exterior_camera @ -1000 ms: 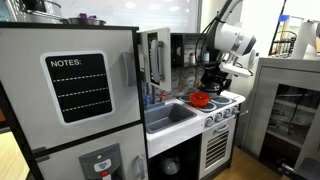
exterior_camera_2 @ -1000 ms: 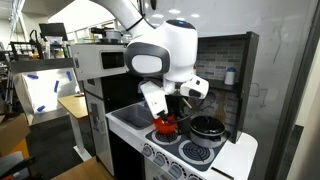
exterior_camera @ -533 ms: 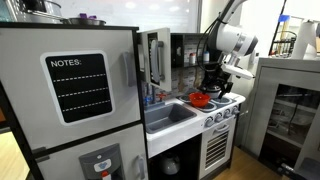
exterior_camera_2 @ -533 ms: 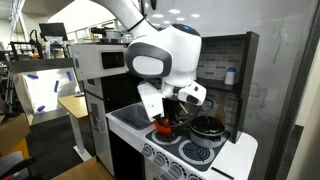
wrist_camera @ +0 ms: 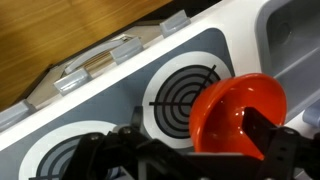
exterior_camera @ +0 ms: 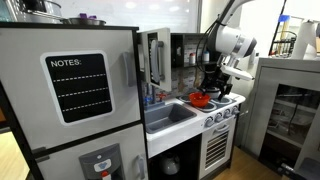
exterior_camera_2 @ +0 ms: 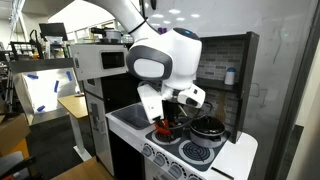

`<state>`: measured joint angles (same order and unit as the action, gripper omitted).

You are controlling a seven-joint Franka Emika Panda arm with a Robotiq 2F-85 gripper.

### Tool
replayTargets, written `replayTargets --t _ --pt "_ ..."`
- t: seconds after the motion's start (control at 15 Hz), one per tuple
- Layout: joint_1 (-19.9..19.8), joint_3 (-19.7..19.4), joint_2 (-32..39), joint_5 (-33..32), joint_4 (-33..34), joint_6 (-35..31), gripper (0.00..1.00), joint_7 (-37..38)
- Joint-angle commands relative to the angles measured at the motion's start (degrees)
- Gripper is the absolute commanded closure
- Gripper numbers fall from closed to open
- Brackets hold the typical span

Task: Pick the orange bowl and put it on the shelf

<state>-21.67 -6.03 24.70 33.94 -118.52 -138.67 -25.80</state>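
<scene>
The bowl's near rim (exterior_camera: 207,99) (wrist_camera: 199,124) is between my gripper's fingers, so it is time to close my gripper. That would hold the bowl.
The orange bowl (exterior_camera: 200,99) (exterior_camera_2: 163,128) sits on the toy stove's back burner, next to the sink. In the wrist view the orange bowl (wrist_camera: 238,115) fills the lower right. My gripper (exterior_camera: 209,88) (exterior_camera_2: 168,122) (wrist_camera: 195,142) is down at the bowl and open. One finger is inside the bowl and the other is outside its rim. The shelf (exterior_camera_2: 226,88) is the dark ledge in the black hutch behind the stove, with a small white bottle on it. It also shows in an exterior view (exterior_camera: 188,67), above and behind the bowl.
A black pot (exterior_camera_2: 207,127) stands on the burner beside the bowl. Black burner rings (wrist_camera: 180,95) lie under the gripper. The sink (exterior_camera: 165,117) is next to the stove, and the toy fridge (exterior_camera: 70,90) beyond it. A grey cabinet with glass doors (exterior_camera: 285,105) stands past the stove.
My gripper has lowered a little onto the orange bowl over the last second. The bowl stays on the burner.
</scene>
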Motion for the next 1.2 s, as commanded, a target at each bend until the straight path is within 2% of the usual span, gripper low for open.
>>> replayTargets --t 0.0,0.07,0.27,0.73,0.87,1.13 --pt "-0.9 1.0 0.5 -0.7 1.2 1.1 0.25 -0.4" --pt "-0.8 1.0 0.5 -0.9 1.1 1.1 0.28 -0.4" --pt "-0.8 1.1 0.5 -0.9 1.1 1.0 0.47 -0.4" --pt "-0.9 1.2 0.5 -0.7 1.0 1.0 0.97 -0.5" --pt "-0.9 1.2 0.5 -0.7 1.1 1.0 1.00 -0.5" --pt "-1.0 1.2 0.5 -0.7 1.1 1.1 0.98 -0.6"
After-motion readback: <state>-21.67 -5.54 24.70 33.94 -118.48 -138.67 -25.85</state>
